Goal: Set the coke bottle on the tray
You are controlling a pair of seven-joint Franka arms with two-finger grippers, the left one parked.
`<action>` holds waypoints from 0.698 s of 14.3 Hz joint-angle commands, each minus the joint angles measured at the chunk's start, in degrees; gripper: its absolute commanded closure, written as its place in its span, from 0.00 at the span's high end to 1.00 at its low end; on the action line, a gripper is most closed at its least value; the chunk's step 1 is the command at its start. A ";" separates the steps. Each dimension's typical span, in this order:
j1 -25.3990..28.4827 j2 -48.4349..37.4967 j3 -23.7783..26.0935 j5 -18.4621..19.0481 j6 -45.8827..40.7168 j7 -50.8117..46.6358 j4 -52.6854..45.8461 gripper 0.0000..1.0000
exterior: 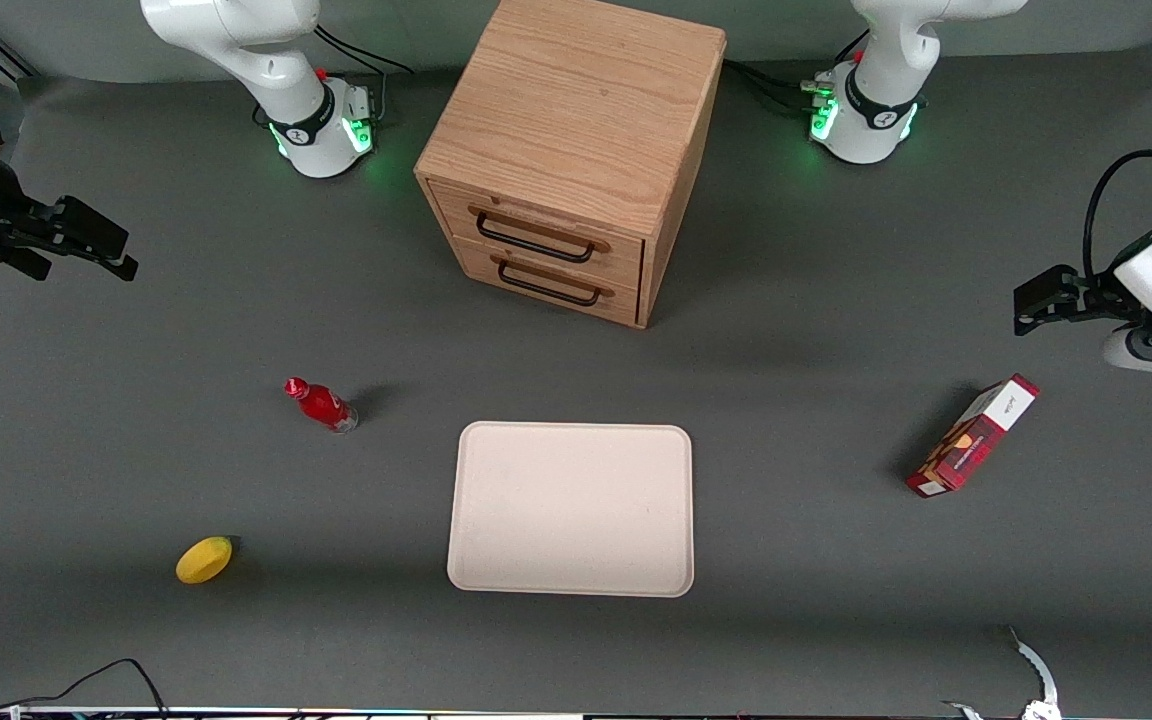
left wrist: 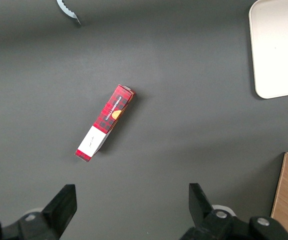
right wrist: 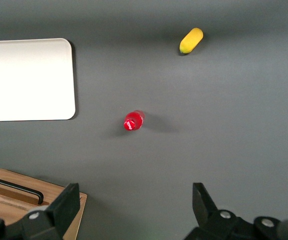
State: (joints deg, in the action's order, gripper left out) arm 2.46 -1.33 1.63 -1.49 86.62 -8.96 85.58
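The coke bottle needs to go on the tray (exterior: 571, 510), so I need to grab it next with my right gripper by its red cap end (exterior: 296, 388).
The coke bottle (exterior: 321, 404) (right wrist: 133, 121), small and red with a red cap, stands on the grey table beside the tray, toward the working arm's end. The pale cream tray (exterior: 571, 510) (right wrist: 26, 80) (left wrist: 278, 45) lies flat in front of the wooden cabinet with nothing on it. My right gripper (exterior: 116, 252) (right wrist: 135, 200) hangs above the table at the working arm's end, farther from the front camera than the bottle and well apart from it. Its fingers (right wrist: 69, 202) stand wide open with nothing between them.
A wooden two-drawer cabinet (exterior: 576, 150) (right wrist: 14, 200) stands farther from the front camera than the tray. A yellow fruit (exterior: 204, 559) (right wrist: 191, 40) lies nearer to that camera than the bottle. A red-and-white carton (exterior: 973, 436) (left wrist: 105, 122) lies toward the parked arm's end.
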 commanded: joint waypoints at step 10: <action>-1.05 2.29 0.22 -3.50 -3.38 -0.09 -3.40 1.00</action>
State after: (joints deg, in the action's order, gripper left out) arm 2.16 -0.62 1.63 -2.15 84.56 -8.96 84.39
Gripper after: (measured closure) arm 0.000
